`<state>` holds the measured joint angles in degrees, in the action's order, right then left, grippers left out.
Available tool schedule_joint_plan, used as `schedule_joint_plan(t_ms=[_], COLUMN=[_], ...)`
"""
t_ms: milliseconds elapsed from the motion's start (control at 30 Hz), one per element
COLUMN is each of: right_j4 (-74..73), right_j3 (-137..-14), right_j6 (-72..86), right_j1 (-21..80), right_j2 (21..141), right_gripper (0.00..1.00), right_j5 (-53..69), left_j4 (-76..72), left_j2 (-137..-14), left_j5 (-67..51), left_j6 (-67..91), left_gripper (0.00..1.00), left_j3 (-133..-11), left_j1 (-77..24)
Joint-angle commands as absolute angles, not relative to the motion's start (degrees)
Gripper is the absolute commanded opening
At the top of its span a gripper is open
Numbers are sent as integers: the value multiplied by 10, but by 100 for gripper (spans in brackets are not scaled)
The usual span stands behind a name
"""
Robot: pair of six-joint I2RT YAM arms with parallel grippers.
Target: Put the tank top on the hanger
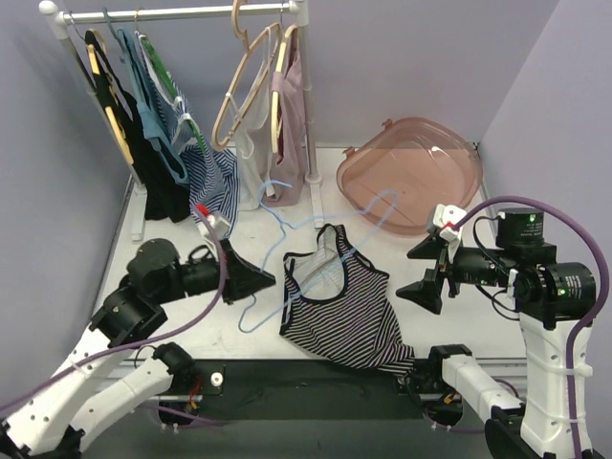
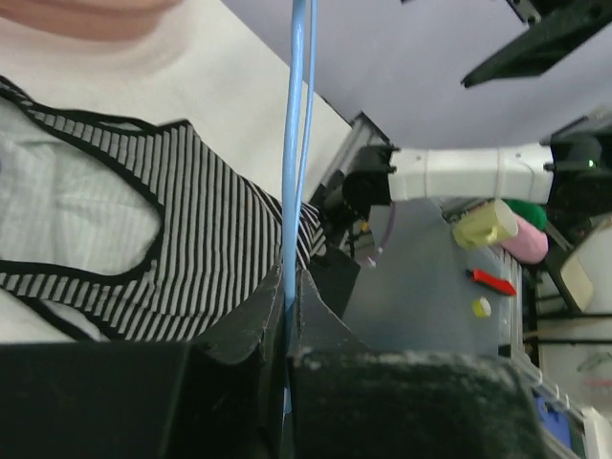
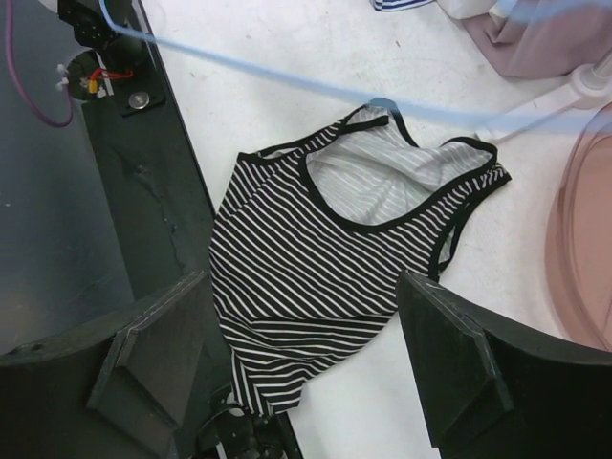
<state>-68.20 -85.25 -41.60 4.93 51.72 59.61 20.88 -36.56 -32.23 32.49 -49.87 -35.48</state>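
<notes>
The end of the hanger's other arm has to stay free to slip into the tank top's strap, so I should next grab the hanger's arm opposite my left gripper with my right gripper.
The black-and-white striped tank top point(image 1: 339, 306) lies flat on the white table, neck towards the back, its hem on the black mat. My left gripper point(image 1: 260, 280) is shut on the thin rod of the pale-blue hanger point(image 1: 287, 226), which it holds just left of the top. In the left wrist view the rod point(image 2: 298, 143) runs up out of the closed jaws point(image 2: 287, 287), with the tank top point(image 2: 191, 239) behind it. My right gripper point(image 1: 430, 274) hovers open to the right of the top. In its own view the fingers point(image 3: 301, 287) straddle the tank top point(image 3: 316, 268) from above, and the hanger rod point(image 3: 287, 81) crosses near the straps.
A clothes rail point(image 1: 182, 14) at the back holds dark and blue-striped garments point(image 1: 206, 172) and tan wooden hangers point(image 1: 244, 86). A pink translucent tub point(image 1: 411, 172) lies at the back right. A black mat point(image 1: 287, 387) runs along the front edge. Purple walls close in both sides.
</notes>
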Motion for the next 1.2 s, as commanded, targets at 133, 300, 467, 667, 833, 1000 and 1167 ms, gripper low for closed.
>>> schedule_joint_plan(t_ms=[133, 300, 467, 667, 833, 1000, 1167], right_j4=[-678, -696, -702, -692, -683, -645, -487], right_j3=[-798, -766, -726, -683, -694, -696, -639], right_j6=[-402, -433, -435, -428, -419, -331, -42], right_j1=[50, 50, 51, 51, 47, 24, 1], right_j2=[504, 485, 469, 462, 469, 478, 482], right_gripper=[80, 81, 81, 81, 81, 82, 78], right_j5=[633, 644, 662, 671, 679, 721, 705], left_j4=[185, 202, 215, 214, 217, 214, 201], left_j2=[-512, -599, -616, -606, -602, -600, -597], left_j5=[-93, -98, -113, -138, -149, -157, -174], left_j6=[241, 204, 180, 181, 189, 192, 197], left_gripper=[0, 0, 0, 0, 0, 0, 0], left_j3=[-553, -592, -613, -603, -590, -589, -589], left_j1=[-648, -680, -686, -693, -696, -696, -696])
